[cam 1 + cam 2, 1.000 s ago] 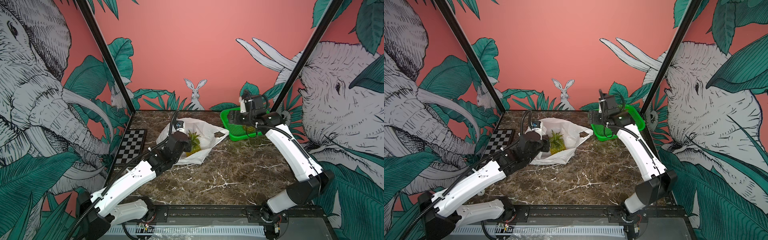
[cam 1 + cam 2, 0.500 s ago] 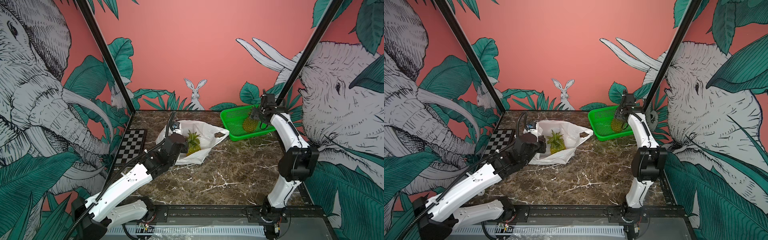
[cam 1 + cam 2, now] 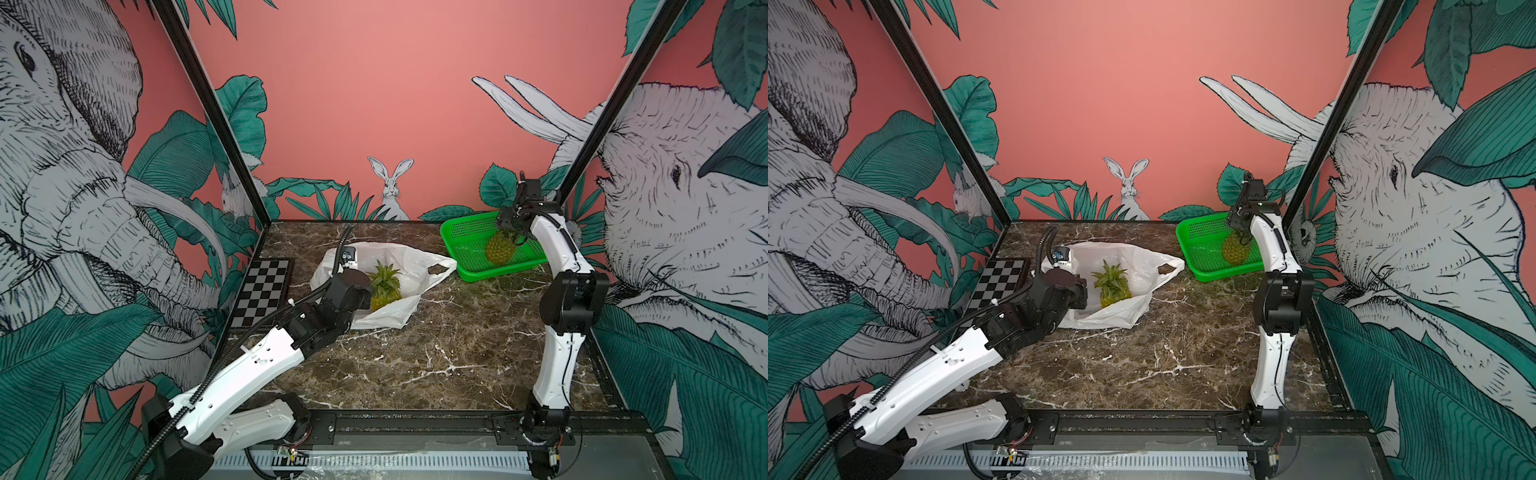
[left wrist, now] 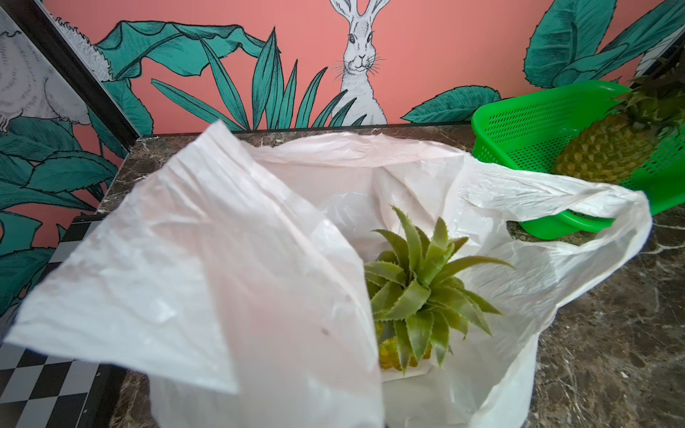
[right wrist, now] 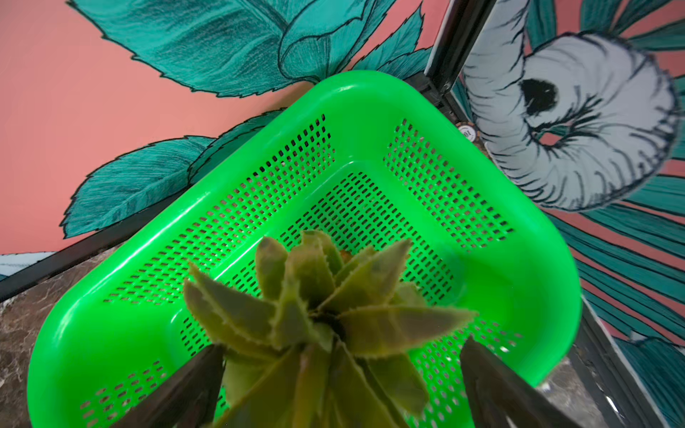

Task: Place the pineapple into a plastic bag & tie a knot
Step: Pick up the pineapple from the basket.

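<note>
The second pineapple's body should stay free to go first into the plastic bag. My right gripper should grab that pineapple by its leafy top next.
A white plastic bag lies open at the table's back left. One pineapple stands inside it, crown up. My left gripper is at the bag's near rim, shut on the plastic bag; a lifted flap of the bag hides its jaws in the left wrist view. A second pineapple stands in a green basket. My right gripper hangs over its crown, open, with the dark fingers on either side of the leaves. A knot is out of view.
The basket sits in the back right corner, against the black frame post. One loop handle of the bag points toward it. A chessboard lies along the left wall beside the bag. My right arm's elbow stands folded near the right edge.
My right arm has swung from the basket's left side to its back right and now hangs over the pineapple's crown, its elbow folded up. The left arm has hardly moved.
</note>
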